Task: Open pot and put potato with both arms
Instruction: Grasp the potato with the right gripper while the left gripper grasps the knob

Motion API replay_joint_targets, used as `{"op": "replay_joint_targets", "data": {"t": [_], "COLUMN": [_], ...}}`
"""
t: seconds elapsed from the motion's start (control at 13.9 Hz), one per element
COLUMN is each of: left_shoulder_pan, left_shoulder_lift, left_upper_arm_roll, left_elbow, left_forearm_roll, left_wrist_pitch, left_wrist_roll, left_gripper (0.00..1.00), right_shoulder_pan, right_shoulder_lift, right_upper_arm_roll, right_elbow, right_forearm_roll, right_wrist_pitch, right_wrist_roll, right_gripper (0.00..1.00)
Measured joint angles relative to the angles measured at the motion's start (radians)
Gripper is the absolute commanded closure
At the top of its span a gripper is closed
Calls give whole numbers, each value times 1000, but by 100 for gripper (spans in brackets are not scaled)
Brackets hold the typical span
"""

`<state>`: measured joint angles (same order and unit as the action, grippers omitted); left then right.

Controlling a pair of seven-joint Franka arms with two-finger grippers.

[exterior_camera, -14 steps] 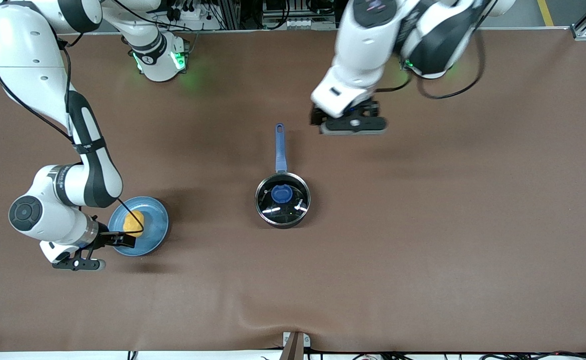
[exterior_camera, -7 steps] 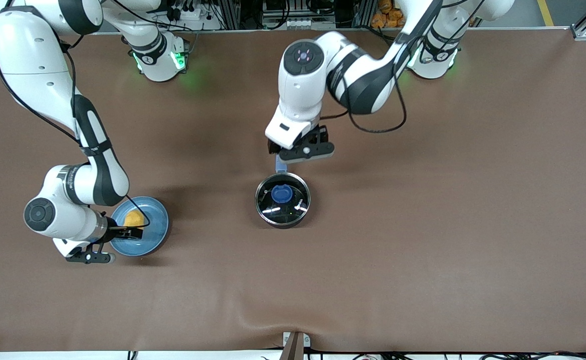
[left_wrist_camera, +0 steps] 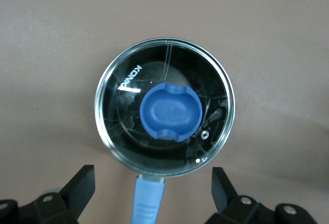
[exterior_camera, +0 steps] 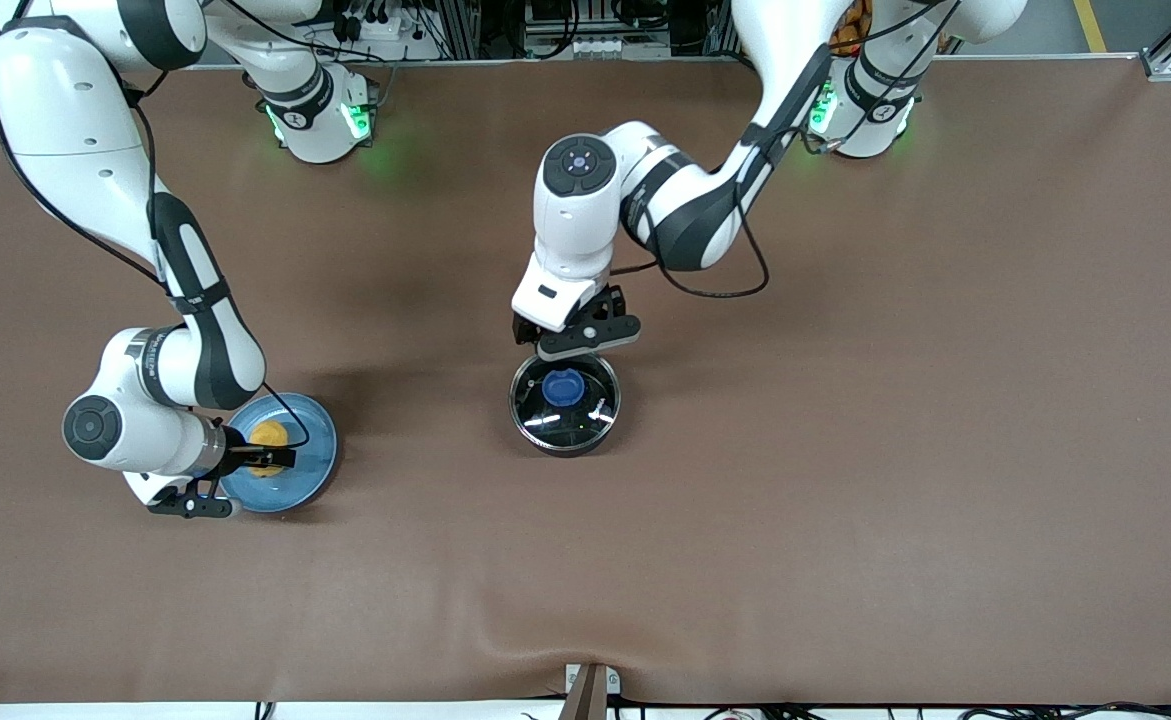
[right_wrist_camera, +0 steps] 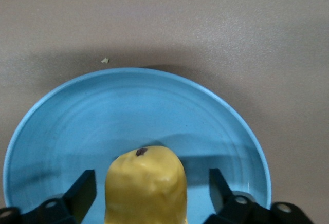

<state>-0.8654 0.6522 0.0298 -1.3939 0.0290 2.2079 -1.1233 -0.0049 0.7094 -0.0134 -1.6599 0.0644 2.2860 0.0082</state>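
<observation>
I need to open the pot (exterior_camera: 565, 405), so next I need to grab the glass lid by its blue knob (exterior_camera: 563, 387) with my left gripper.
The black pot (exterior_camera: 565, 405) stands mid-table with its glass lid and blue knob (exterior_camera: 563, 387) on. My left gripper (exterior_camera: 577, 338) hangs open over the root of the blue handle, just beside the pot's rim. In the left wrist view the lid (left_wrist_camera: 164, 115), the knob (left_wrist_camera: 169, 111) and the handle (left_wrist_camera: 148, 201) show, and my left gripper (left_wrist_camera: 153, 184) has its jaws wide apart. The yellow potato (exterior_camera: 267, 434) lies on the light-blue plate (exterior_camera: 305, 470). My right gripper (exterior_camera: 267, 458) is open with a finger on each side of the potato (right_wrist_camera: 145, 185), not touching it.
The plate (right_wrist_camera: 139, 106) sits toward the right arm's end of the brown table. A small crumb (right_wrist_camera: 105, 60) lies on the cloth just off the plate's rim. Both arm bases stand along the table's edge farthest from the front camera.
My left arm swung in and came down over the pot's handle beside the rim. My right gripper slid in over the plate until its fingers flank the potato.
</observation>
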Motion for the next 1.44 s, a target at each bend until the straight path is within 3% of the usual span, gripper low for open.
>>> {"op": "replay_joint_targets", "data": {"t": [0.14,0.36,1.44], "left_shoulder_pan": [-12,-19,-50], "left_shoulder_lift": [30,55,116], "left_upper_arm_roll": [11,27,91], "left_elbow": [7,10,14], "left_forearm_roll": [0,0,0], "left_wrist_pitch": [35,73,196], "left_wrist_roll": [0,0,0], "left_gripper": [0,0,0], "right_shoulder_pan": [2,10,55], "right_shoulder_lift": [0,-5,-178], "right_upper_arm_roll": [2,3,11], "right_elbow": [0,1,52], "right_forearm_roll": [0,0,15], "right_wrist_pitch": [0,0,-88], "right_wrist_roll": [0,0,2], "right_gripper": [77,91,93]}}
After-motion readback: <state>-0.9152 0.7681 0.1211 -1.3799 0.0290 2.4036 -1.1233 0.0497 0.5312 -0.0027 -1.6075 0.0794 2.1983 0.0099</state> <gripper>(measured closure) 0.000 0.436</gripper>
